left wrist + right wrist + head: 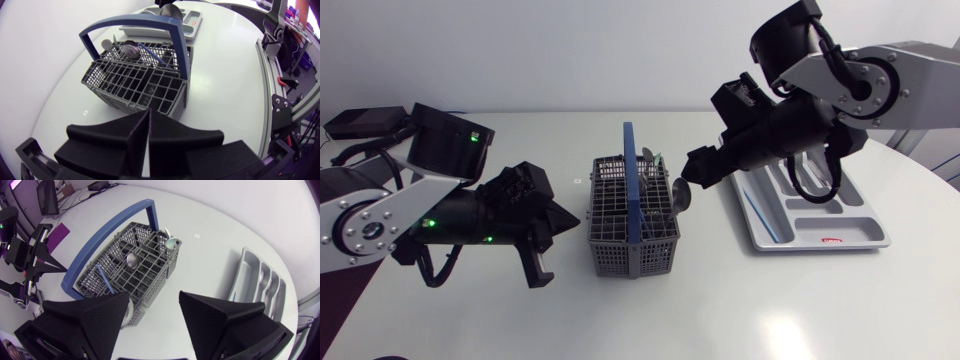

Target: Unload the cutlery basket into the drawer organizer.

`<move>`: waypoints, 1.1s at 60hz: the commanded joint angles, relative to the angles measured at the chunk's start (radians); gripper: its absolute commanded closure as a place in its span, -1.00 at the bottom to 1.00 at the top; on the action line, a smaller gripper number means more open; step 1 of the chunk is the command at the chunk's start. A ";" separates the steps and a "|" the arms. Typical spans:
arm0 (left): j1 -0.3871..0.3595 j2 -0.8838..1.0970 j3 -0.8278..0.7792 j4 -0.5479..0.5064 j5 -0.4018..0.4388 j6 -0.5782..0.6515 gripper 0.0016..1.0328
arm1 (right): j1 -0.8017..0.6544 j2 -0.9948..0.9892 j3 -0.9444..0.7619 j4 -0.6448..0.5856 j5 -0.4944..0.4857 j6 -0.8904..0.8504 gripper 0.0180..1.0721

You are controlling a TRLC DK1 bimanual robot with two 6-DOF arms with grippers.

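The right gripper grabs the metal spoon (132,260) next by its bowl end sticking out on top, since the basket's grid closes in around the spoon's handle.
The grey wire cutlery basket (630,222) with a blue handle (628,165) stands mid-table. In it are a metal spoon (132,260), a pale spoon (171,242) and a blue-handled piece (102,277). To its right lies the grey drawer organizer (820,222), also in the right wrist view (252,277). My left gripper (570,215) is shut and empty just left of the basket, pointing at its near wall (145,117). My right gripper (692,172) hangs open over the basket's right edge with nothing between its fingers (155,302). A spoon bowl (680,193) shows just below it.
The organizer (192,20) has several long compartments with a little cutlery in them. A tiny mark (577,181) sits on the white table left of the basket. My right arm spans the organizer's far end.
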 commanded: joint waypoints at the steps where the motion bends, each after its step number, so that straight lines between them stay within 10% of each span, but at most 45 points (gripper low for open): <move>1: 0.002 -0.017 -0.025 -0.009 -0.001 0.009 0.66 | 0.010 -0.007 0.014 -0.038 -0.005 0.022 -0.38; 66: 0.010 -0.029 -0.014 -0.021 -0.001 0.014 0.65 | 0.088 -0.098 -0.119 -0.011 0.130 -0.103 -0.19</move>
